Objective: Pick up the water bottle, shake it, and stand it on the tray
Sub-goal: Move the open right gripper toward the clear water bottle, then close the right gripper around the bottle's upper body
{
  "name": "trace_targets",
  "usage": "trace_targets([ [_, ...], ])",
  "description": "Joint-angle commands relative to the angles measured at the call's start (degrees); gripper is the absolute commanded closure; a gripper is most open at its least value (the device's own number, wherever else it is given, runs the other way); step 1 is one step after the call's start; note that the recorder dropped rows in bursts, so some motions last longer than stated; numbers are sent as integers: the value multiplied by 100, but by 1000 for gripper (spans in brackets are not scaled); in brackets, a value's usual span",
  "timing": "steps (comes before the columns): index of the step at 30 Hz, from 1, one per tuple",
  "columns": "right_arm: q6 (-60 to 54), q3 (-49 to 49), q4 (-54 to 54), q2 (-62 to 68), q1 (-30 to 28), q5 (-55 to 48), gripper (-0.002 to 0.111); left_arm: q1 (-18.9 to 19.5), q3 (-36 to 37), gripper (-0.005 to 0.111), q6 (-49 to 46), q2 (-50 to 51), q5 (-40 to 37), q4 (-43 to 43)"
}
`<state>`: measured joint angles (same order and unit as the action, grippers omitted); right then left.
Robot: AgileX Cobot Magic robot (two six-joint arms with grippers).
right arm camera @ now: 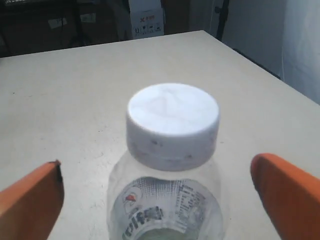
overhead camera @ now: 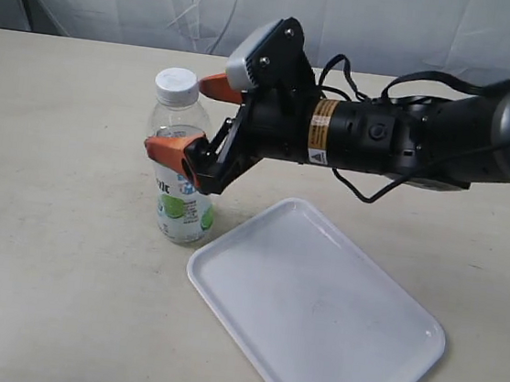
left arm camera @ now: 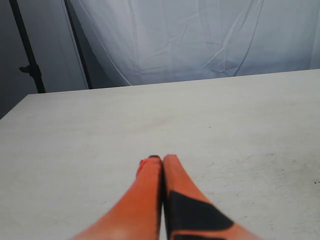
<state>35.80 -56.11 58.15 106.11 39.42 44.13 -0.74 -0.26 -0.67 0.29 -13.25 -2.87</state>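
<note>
I should next grab the water bottle with my right gripper by its upper body below the cap [overhead camera: 177,127], to shake it and stand it on the tray [overhead camera: 315,313].
The water bottle [overhead camera: 180,183] stands upright on the table, clear with a white cap and a lime label, just left of the white tray [overhead camera: 315,313]. My right gripper [overhead camera: 191,117] is open and reaches across from the right, one orange finger in front of the bottle's shoulder and one behind it. In the right wrist view the bottle [right arm camera: 170,165] sits between the two spread orange fingertips [right arm camera: 30,200], with a gap on each side. My left gripper [left arm camera: 162,160] is shut, empty, over bare table, and does not show in the exterior view.
A white cloth backdrop [overhead camera: 257,7] hangs behind the table's far edge. The right arm's black body and cables [overhead camera: 400,134] stretch over the table above the tray's far corner. A dark stand [left arm camera: 27,50] rises beyond the table in the left wrist view.
</note>
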Motion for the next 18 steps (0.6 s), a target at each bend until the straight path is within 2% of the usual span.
trace_targets([
  [1,-39,-226,-102,360,2,149,4,-1,26,106,21,-29,36,-6],
  [15,-41,-420,-164,956,40,230,4,-1,26,106,21,-29,36,-6],
  [18,-336,-420,-279,956,123,203,4,-1,26,106,21,-29,36,-6],
])
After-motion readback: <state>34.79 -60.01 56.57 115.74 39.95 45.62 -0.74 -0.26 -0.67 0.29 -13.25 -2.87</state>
